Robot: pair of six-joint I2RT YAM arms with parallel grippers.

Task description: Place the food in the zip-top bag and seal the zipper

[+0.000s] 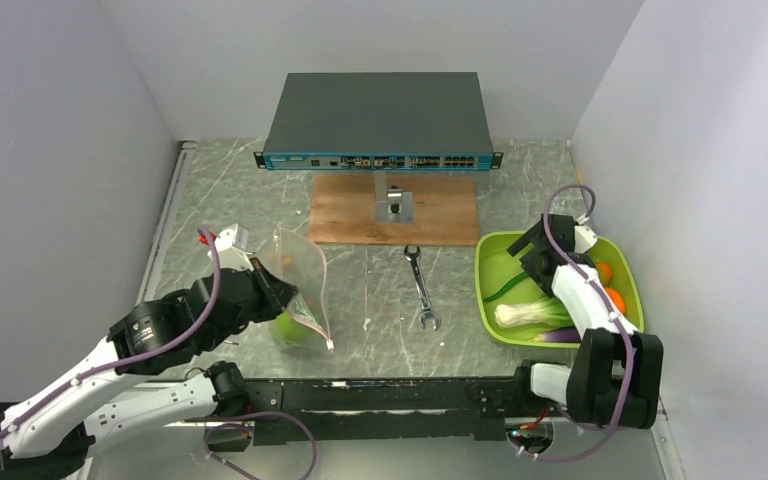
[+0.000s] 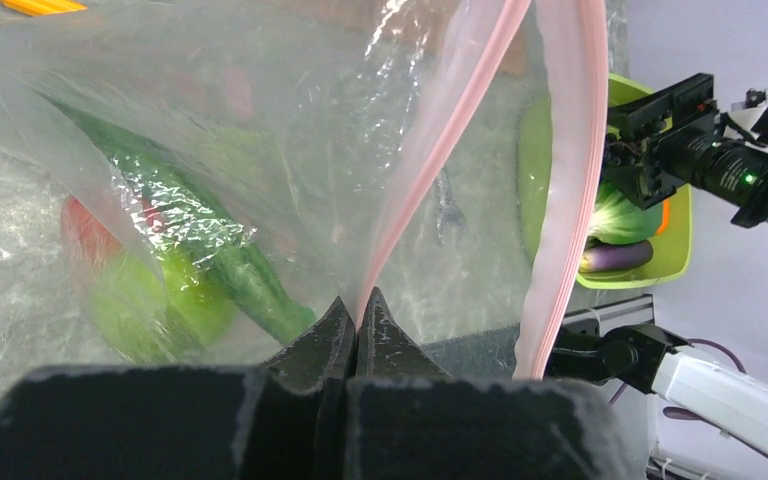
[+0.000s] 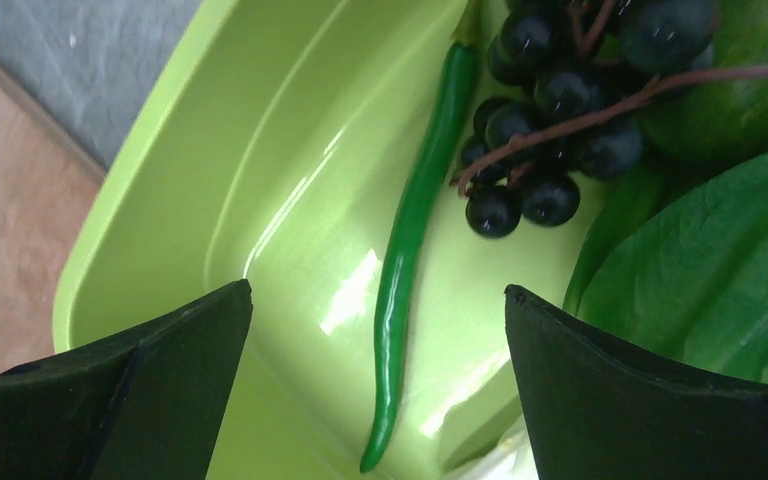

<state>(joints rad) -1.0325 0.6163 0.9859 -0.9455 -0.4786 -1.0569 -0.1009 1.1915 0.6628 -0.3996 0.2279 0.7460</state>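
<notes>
Next, my right gripper grabs the black grapes (image 3: 550,110) by the stem end (image 3: 732,75), so the grapes go into the zip-top bag.
My left gripper (image 1: 278,290) is shut on the pink zipper strip (image 2: 430,160) of the clear zip-top bag (image 1: 302,275) and holds its mouth up. Inside the bag lie a green apple (image 2: 150,305), a cucumber (image 2: 210,250) and a red strawberry (image 2: 85,230). My right gripper (image 3: 378,292) is open above the lime-green tray (image 1: 490,290), its fingers either side of a long green chili pepper (image 3: 410,250). Black grapes (image 3: 550,110) and bok choy leaves (image 3: 720,270) lie beside it. The top view shows bok choy (image 1: 525,314), an eggplant (image 1: 560,336), a green-and-orange mango and an orange (image 1: 614,296) in the tray.
A wrench (image 1: 420,290) lies mid-table. A wooden board (image 1: 350,215) with a small metal part and a dark network switch (image 1: 380,120) stand at the back. White walls close both sides.
</notes>
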